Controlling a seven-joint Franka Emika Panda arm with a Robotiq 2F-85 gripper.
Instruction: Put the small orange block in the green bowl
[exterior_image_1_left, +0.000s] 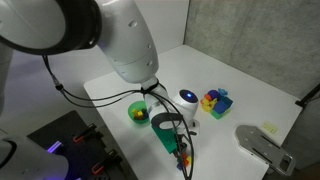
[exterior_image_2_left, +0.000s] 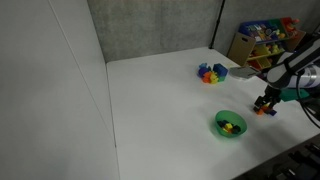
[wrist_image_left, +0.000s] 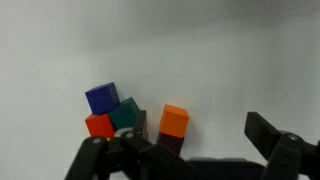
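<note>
My gripper needs to go lower before it closes on the small orange block (wrist_image_left: 174, 119), because the block's whole top shows beyond my open fingers.
The small orange block (wrist_image_left: 174, 119) sits on the white table, apparently resting on a dark block, beside a cluster of blue, teal and red cubes (wrist_image_left: 110, 110). My gripper (wrist_image_left: 200, 137) is open and low over the table, with the orange block between its fingers, close to the left finger. In an exterior view the gripper (exterior_image_2_left: 267, 102) hangs just right of the green bowl (exterior_image_2_left: 230, 125), with an orange spot (exterior_image_2_left: 262, 111) under it. The green bowl (exterior_image_1_left: 138, 113) holds small yellow and red pieces. The gripper (exterior_image_1_left: 179, 148) is near the front table edge.
A bigger multicoloured block cluster (exterior_image_2_left: 211, 73) (exterior_image_1_left: 215, 100) lies farther back on the table. A white and blue rounded part of my arm is near the bowl. A toy shelf (exterior_image_2_left: 262, 38) stands beyond the table. The table edge is close to the gripper.
</note>
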